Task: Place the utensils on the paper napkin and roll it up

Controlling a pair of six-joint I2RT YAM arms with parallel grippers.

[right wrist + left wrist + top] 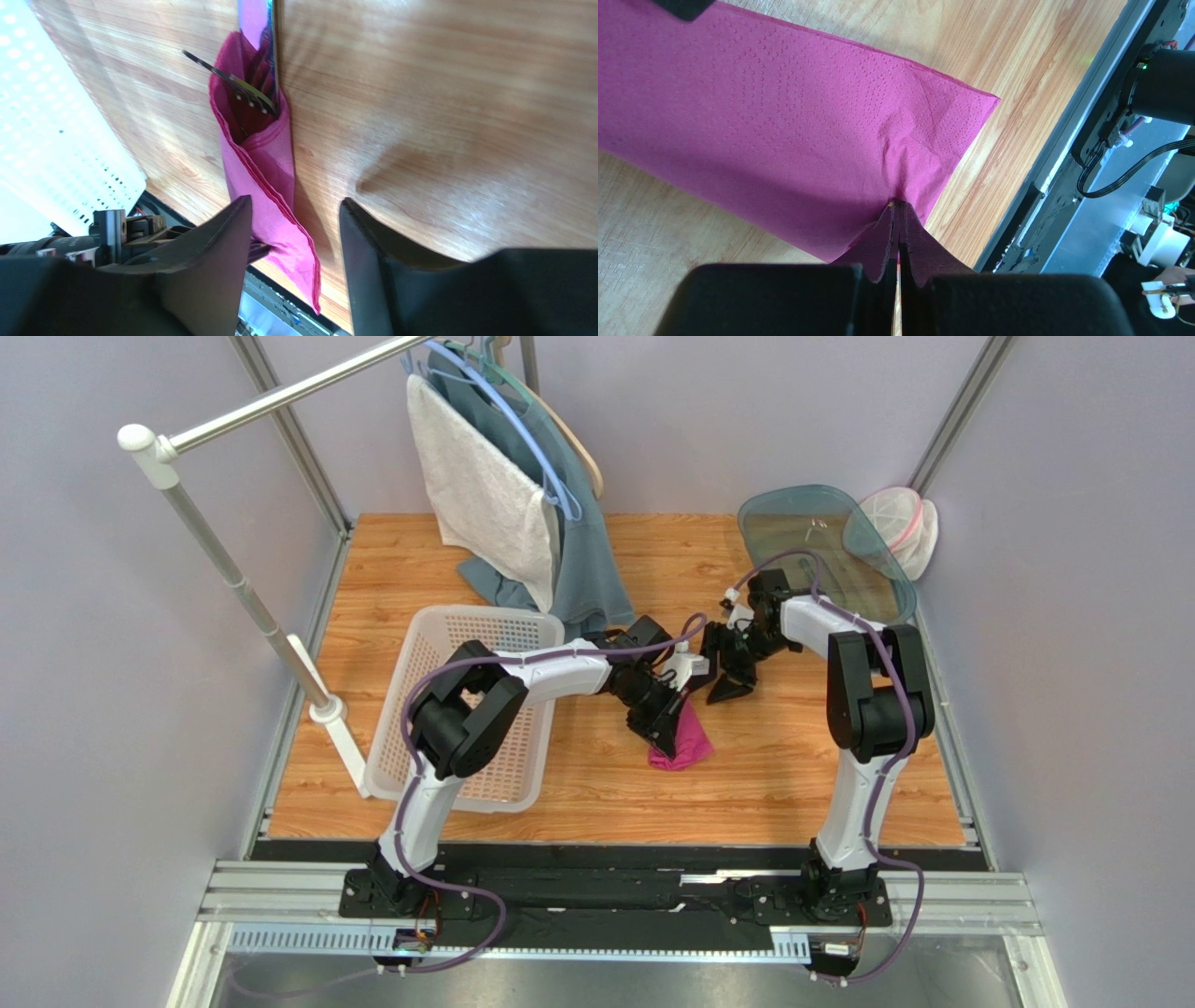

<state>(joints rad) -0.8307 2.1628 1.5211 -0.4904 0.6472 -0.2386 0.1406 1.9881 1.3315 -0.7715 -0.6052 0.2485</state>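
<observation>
My right gripper should pinch the napkin's folded edges next, short of the fork teeth, to keep the napkin closed and its end with the utensils free for my left gripper.
The magenta paper napkin [683, 737] lies folded on the wooden table at the centre. My left gripper [898, 213] is shut on the napkin [780, 133] at its near edge and lifts a small peak of paper. In the right wrist view the napkin [263, 157] is folded over the utensils: dark fork tines [228, 78] and a shiny knife blade [251, 17] stick out of its far end. My right gripper [295, 213] is open and empty, beside the napkin's middle. In the top view it [730, 676] hovers right of the left gripper [659, 707].
A white basket [470, 707] stands left of the napkin. A grey-white towel [484, 490] and a teal cloth [589, 567] hang from a rack at the back. A tinted clear lid [821, 546] lies at the back right. The table's front rail [1046, 175] is near the napkin.
</observation>
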